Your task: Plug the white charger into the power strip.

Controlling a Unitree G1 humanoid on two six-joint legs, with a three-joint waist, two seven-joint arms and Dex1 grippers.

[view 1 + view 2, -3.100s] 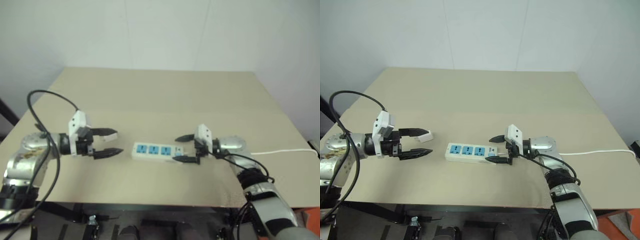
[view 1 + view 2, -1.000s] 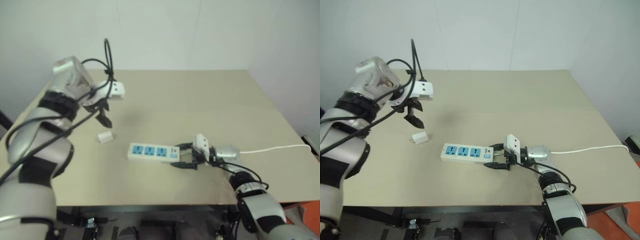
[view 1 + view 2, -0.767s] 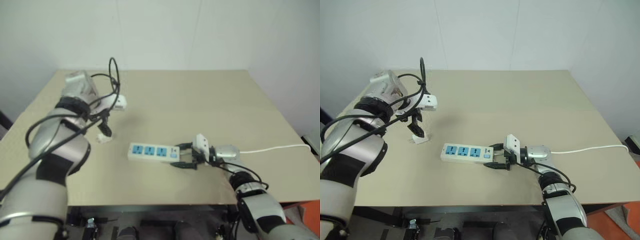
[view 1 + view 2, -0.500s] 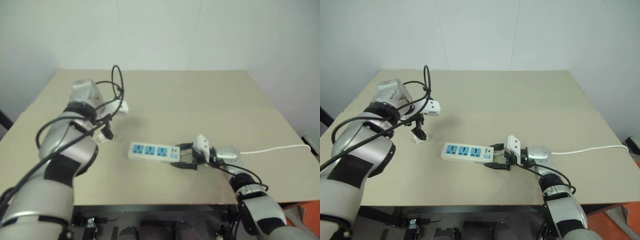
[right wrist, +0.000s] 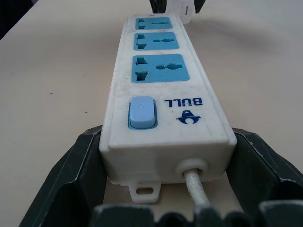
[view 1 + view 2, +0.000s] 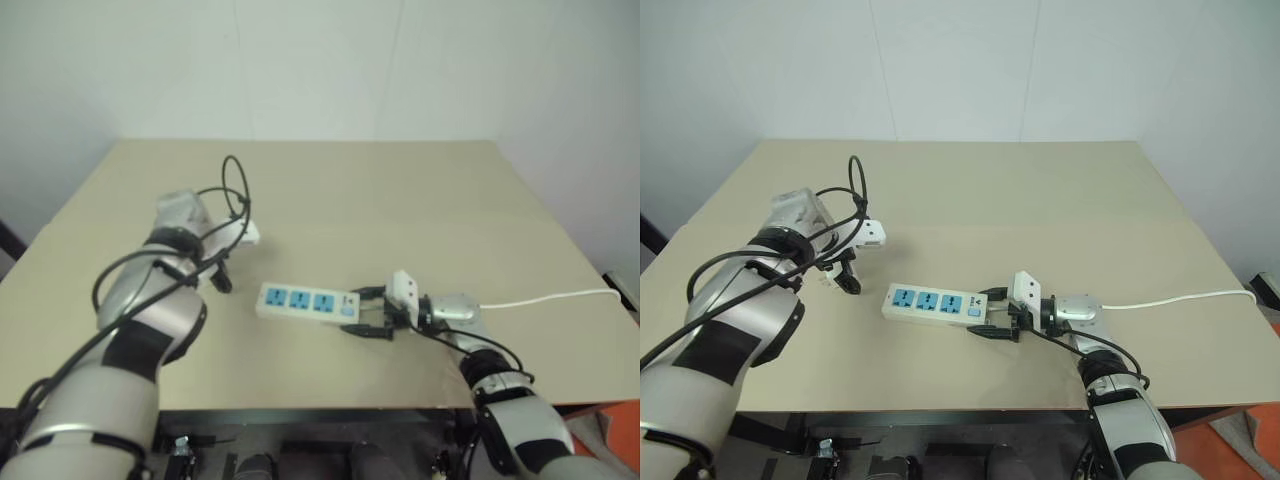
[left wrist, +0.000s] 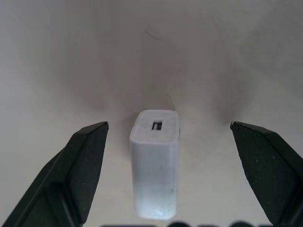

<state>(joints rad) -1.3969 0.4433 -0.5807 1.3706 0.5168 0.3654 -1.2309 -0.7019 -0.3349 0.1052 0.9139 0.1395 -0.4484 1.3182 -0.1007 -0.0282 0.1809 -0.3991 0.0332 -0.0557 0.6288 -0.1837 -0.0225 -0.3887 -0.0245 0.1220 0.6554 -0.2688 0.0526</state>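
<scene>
My left gripper's fingers stand on either side of the white charger (image 7: 155, 168), and closing now would catch the charger, so it is time to close on it.
The white charger (image 7: 155, 168) lies on the tan table, left of the power strip (image 6: 932, 303). My left gripper (image 7: 169, 125) points down over the charger, open, one black finger on each side with a clear gap. In the right eye view the left gripper (image 6: 840, 278) hides most of the charger. The strip is a white bar with three blue sockets (image 5: 161, 71) and a blue switch. My right gripper (image 6: 980, 314) is shut on the strip's cable end, its fingers (image 5: 87, 156) pressed to both sides.
The strip's thin white cable (image 6: 1180, 298) runs right, toward the table's right edge. A black cable loop (image 6: 855, 185) arches over my left wrist. The tan table (image 6: 1020, 200) stretches bare behind the strip up to a white wall.
My left arm has come down from above the table, and its open gripper now straddles the charger. The right gripper has stayed closed on the strip, and the strip has stayed put.
</scene>
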